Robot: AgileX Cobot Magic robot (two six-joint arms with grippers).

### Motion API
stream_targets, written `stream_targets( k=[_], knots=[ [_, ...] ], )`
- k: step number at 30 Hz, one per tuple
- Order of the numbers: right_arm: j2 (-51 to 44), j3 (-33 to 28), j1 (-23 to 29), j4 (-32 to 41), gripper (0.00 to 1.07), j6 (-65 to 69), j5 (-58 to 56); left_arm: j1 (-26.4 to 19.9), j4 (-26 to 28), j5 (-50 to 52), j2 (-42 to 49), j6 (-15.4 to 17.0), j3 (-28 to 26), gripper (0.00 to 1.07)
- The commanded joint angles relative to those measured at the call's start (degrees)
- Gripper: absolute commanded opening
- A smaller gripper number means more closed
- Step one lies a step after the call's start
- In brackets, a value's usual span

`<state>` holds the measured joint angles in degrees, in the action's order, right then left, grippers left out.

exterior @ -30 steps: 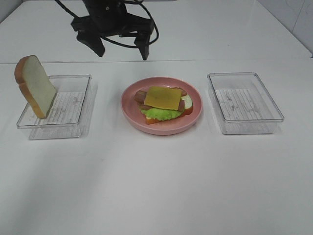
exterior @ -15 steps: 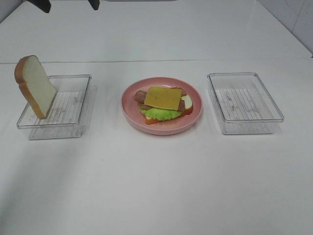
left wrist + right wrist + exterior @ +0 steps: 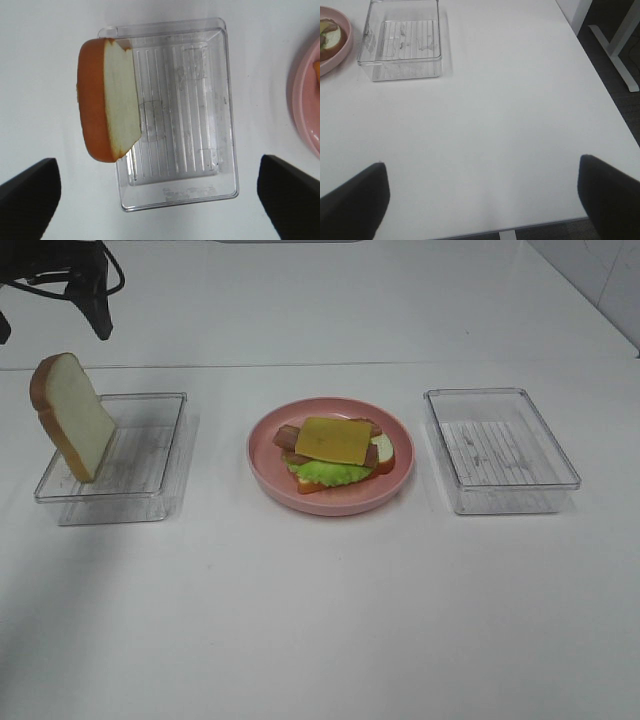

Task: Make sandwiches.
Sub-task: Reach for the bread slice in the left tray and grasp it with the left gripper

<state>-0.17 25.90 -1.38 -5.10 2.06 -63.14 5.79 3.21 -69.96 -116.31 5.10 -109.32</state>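
Note:
My left gripper should next take hold of the bread slice by its brown crust edge (image 3: 42, 395), to cover the yellow cheese (image 3: 334, 439) and complete the sandwich.
An open sandwich stack (image 3: 335, 452) lies on the pink plate (image 3: 268, 468) at the table's middle: white bread underneath, then green lettuce, brown bacon, and yellow cheese (image 3: 334, 439) on top. A second bread slice (image 3: 72, 415) (image 3: 112, 100) stands on edge, leaning at the outer rim of the left clear tray (image 3: 150, 455) (image 3: 220, 125). High above and slightly behind that slice hangs my left gripper (image 3: 52, 332) (image 3: 160, 200), open and empty. My right gripper (image 3: 482, 200) is open and empty over bare table; the exterior high view does not show it.
An empty clear tray (image 3: 500, 450) (image 3: 402, 42) sits right of the plate. The plate's rim (image 3: 335, 50) shows at the side of the right wrist view. That view also shows the table's right edge, with floor and a white leg (image 3: 615, 45) beyond.
My left arm has swung from above the back middle of the table over to the left, and now hangs over the bread slice and left tray. Nothing on the table has moved.

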Motion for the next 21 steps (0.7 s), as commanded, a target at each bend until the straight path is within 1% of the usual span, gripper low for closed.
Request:
stream_targets(
  k=[1,5,6,7,8,9,11,15,21],
  knots=[
    [-1.72,0.0,-0.23,-0.17,0.99,-0.52,0.11,-0.11,-1.6,-4.53,0.34,-0.63,1.09,1.02],
    [-1.72,0.0,-0.23,-0.17,0.99,-0.52,0.11,-0.11,-2.52,-4.41,0.34,-0.63,1.09,1.02],
    [-1.72,0.0,-0.23,-0.17,0.99,-0.52,0.11,-0.11,-4.47,-4.93,0.34,-0.34,1.09,1.02],
    [-1.72,0.0,-0.23,-0.17,0.99,-0.52,0.11,-0.11,-4.47,-4.93,0.34,-0.34,1.09,1.02],
    [-1.72,0.0,-0.23,-0.17,0.99,-0.52,0.11,-0.11,-5.84,-5.21,0.34,0.0,1.09,1.02],
    [-1.72,0.0,-0.23,-0.17,0.99,-0.52,0.11,-0.11,-8.25,-5.39,0.34,0.52,1.09,1.02],
    [-1.72,0.0,-0.23,-0.17,0.99,-0.52,0.11,-0.11,-8.82,-5.27,0.34,0.69,1.09,1.02],
    [-1.72,0.0,-0.23,-0.17,0.99,-0.52,0.11,-0.11,-8.82,-3.9,0.06,0.69,1.09,1.02],
    [-1.72,0.0,-0.23,-0.17,0.99,-0.52,0.11,-0.11,-7.33,-2.75,-2.41,0.69,1.09,1.02]
  ],
)
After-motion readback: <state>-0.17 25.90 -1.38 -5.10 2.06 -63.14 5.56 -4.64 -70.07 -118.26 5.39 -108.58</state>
